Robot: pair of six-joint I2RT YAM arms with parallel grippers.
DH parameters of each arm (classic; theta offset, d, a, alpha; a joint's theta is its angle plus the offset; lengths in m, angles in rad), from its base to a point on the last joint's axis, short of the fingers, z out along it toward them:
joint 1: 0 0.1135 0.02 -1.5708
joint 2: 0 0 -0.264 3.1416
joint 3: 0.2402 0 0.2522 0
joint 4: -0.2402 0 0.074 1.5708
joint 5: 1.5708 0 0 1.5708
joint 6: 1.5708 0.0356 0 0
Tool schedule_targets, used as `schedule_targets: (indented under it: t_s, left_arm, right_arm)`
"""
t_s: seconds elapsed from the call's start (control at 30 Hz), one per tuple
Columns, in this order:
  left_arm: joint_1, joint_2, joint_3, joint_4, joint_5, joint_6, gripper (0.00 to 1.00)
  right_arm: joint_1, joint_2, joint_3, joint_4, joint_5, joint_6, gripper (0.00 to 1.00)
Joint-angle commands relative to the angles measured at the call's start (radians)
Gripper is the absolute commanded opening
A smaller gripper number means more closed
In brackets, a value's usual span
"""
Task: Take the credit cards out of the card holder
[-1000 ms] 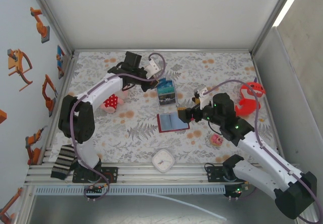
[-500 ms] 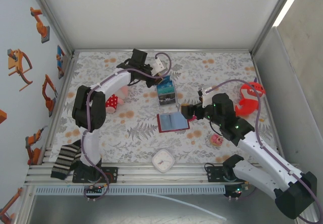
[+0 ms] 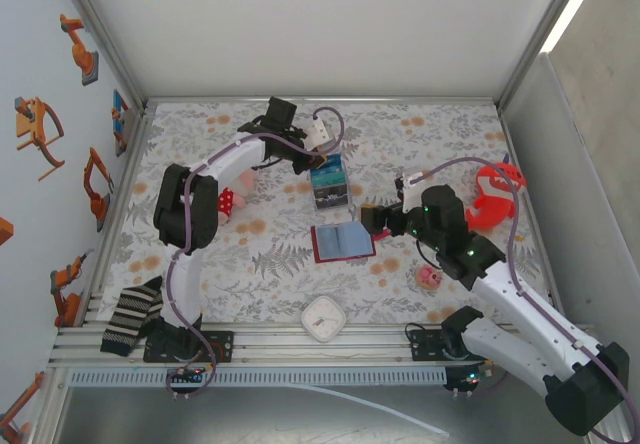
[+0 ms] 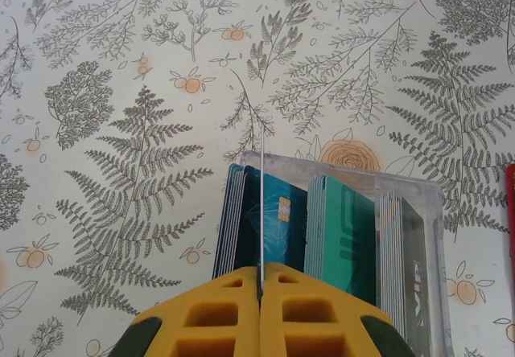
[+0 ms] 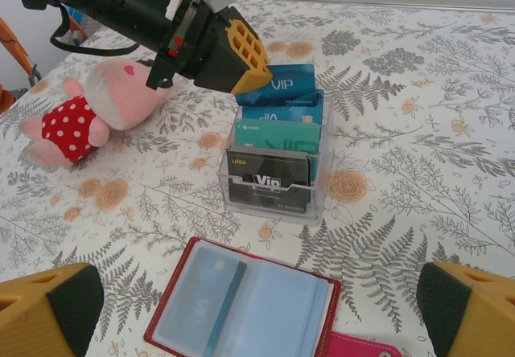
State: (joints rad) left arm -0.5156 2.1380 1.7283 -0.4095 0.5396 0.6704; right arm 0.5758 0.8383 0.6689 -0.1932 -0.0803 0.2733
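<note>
My left gripper opens now: the blue VIP credit card [image 4: 261, 212] stands upright over the blue cards, inside the clear box's sides, and would land among them.
The dark-red card holder [image 3: 342, 241] [image 5: 241, 309] lies open on the table, blue-grey pockets up and red snap tab at the right. A teal card [image 5: 219, 309] shows through its left pocket. My right gripper [image 3: 372, 221] [image 5: 257, 301] hovers open just right of and above it, with nothing between the fingers. My left gripper [image 3: 322, 154] [image 4: 261, 281] [image 5: 245, 55] is shut on a blue VIP credit card [image 4: 261, 212] [image 5: 278, 84]. It holds that card upright over the clear plastic box [image 3: 329, 184] [image 4: 338, 236] [image 5: 273, 172], which has several cards standing in it.
A pink plush toy [image 3: 222, 202] [image 5: 96, 104] lies left of the box. A red dinosaur figure [image 3: 495, 194] stands at the right and a small pink toy [image 3: 430, 277] near my right arm. A white clock [image 3: 324, 318] and a striped sock [image 3: 128, 316] sit by the front edge.
My left gripper has carried the card rightwards until it hangs over the clear box. My right gripper has drawn back slightly to the right of the open holder.
</note>
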Motion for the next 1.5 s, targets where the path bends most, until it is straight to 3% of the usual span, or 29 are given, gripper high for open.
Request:
schedule_targets:
  t_s: [0.0,0.13,0.27,0.37,0.4,0.5,0.63,0.77,0.87,1.0,1.23,1.47]
  left_arm:
    - [0.007,0.02,0.037,-0.032,0.031,0.046,0.02]
    - [0.006,0.04,0.057,-0.047,0.031,0.057,0.04]
    - [0.005,0.052,0.072,-0.051,0.021,0.057,0.15]
    - [0.005,0.051,0.076,-0.051,0.008,0.052,0.17]
    - [0.006,0.048,0.076,-0.051,0.005,0.051,0.23]
    - [0.005,0.033,0.073,-0.056,0.001,0.049,0.25]
    - [0.006,-0.019,0.051,-0.058,-0.003,0.032,0.34]
    - [0.005,-0.129,-0.05,0.024,-0.032,-0.041,0.57]
    - [0.005,-0.252,-0.206,0.177,-0.097,-0.125,0.84]
    - [0.006,-0.429,-0.413,0.362,-0.193,-0.261,1.0]
    - [0.006,-0.73,-0.748,0.605,-0.433,-0.518,0.97]
    - [0.007,-0.972,-0.952,0.652,-0.674,-0.704,0.97]
  right_arm:
    - [0.002,-0.025,0.002,-0.002,0.03,0.015,0.99]
    - [0.002,-0.029,-0.003,0.001,0.031,0.018,0.99]
    - [0.002,-0.019,0.0,-0.002,0.033,0.024,0.99]
    - [0.002,-0.003,0.006,-0.013,0.044,0.028,0.99]
    - [0.002,0.009,0.01,-0.022,0.051,0.031,0.99]
    - [0.002,0.045,0.022,-0.033,0.053,0.035,0.97]
    - [0.002,0.09,0.034,-0.034,0.057,0.049,0.92]
    - [0.004,0.15,0.061,-0.059,0.056,0.057,0.85]
    - [0.009,0.206,0.087,-0.083,0.054,0.062,0.78]
    - [0.041,0.288,0.112,-0.089,0.054,0.074,0.73]
    - [0.167,0.459,0.213,-0.163,0.157,0.095,0.63]
    - [0.283,0.663,0.323,-0.198,0.182,0.108,0.59]
